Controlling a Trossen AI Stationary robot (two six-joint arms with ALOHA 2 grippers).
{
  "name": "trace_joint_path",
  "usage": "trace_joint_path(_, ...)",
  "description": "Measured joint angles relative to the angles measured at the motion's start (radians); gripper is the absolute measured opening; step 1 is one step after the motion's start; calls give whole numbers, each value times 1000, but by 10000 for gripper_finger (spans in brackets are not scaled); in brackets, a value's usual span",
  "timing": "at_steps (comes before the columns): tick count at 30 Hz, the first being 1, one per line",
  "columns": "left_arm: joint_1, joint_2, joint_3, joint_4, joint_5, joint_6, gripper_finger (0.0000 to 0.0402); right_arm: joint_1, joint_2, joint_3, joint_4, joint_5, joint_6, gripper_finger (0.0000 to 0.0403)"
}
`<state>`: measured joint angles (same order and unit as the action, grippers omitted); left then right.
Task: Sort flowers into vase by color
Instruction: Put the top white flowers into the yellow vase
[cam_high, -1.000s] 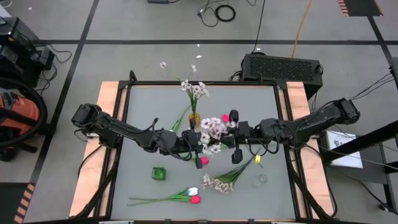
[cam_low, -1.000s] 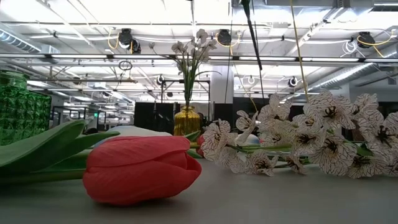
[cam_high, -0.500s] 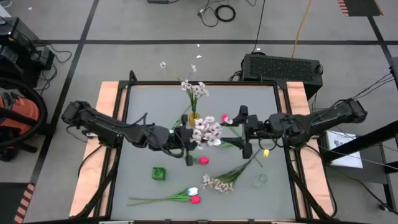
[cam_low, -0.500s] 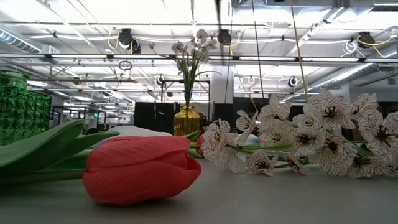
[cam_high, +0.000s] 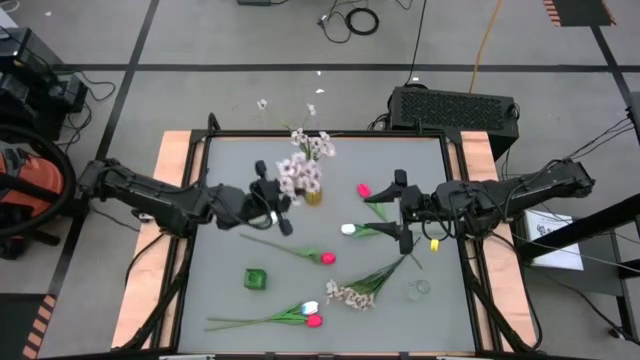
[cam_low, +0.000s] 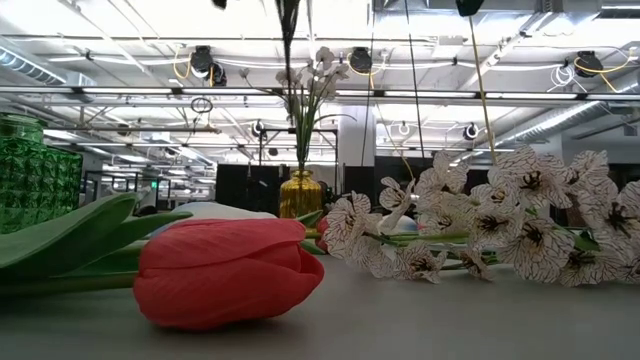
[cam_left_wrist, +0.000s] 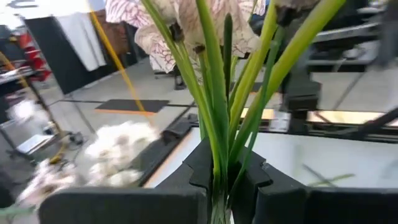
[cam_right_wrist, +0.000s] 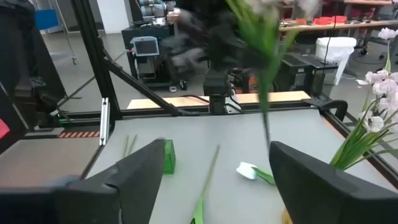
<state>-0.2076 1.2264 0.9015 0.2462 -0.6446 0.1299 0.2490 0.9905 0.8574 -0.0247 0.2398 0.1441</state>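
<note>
The green stems are high beside the yellow vase (cam_high: 314, 196), so it is too early to release. My left gripper should first lower them about 9 cm and move them about 9 cm across, toward the vase's opening.
My left gripper (cam_high: 281, 208) is shut on a spray of pale blossoms (cam_high: 297, 175), held in the air just left of the yellow vase (cam_high: 314, 196). That vase holds another pale spray (cam_high: 314, 144). My right gripper (cam_high: 403, 212) stands open to the right of the table's middle, with nothing between its fingers. A white tulip (cam_high: 348, 229) and a pink tulip (cam_high: 363, 189) lie on the table near it. Another pink tulip (cam_high: 326, 257) lies at the middle. A third spray (cam_high: 350, 293) and a white and pink tulip pair (cam_high: 311, 314) lie near the front edge. My left gripper pinches the spray's bundle of green stems (cam_left_wrist: 219, 167) between its two fingers. The fingers come level from the table's left and lie across the stems. The spray is lifted clear of the table, its blossoms (cam_left_wrist: 186, 25) beyond the fingers.
A green glass vase (cam_high: 254, 278) stands left of the front middle and a clear glass (cam_high: 418, 290) at the front right. The table's raised frame (cam_high: 205, 140) runs around the grey top. Bare table lies at the far right and along the left side.
My right gripper has opened, let go of the spray and drawn back toward the table's right edge. My left gripper, still shut on the stems, has carried the spray from the table's middle toward the left and far side, up beside the yellow vase. The white tulip now shows.
</note>
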Motion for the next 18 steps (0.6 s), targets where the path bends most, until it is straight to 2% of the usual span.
trace_joint_path(7,151,-28,-167,208,172,-43,33,-21,0,0,1,0,-2,270)
trace_joint_path(18,277,-29,-279,378,221,-72,33,-35,26,0,-2,2,-13,269)
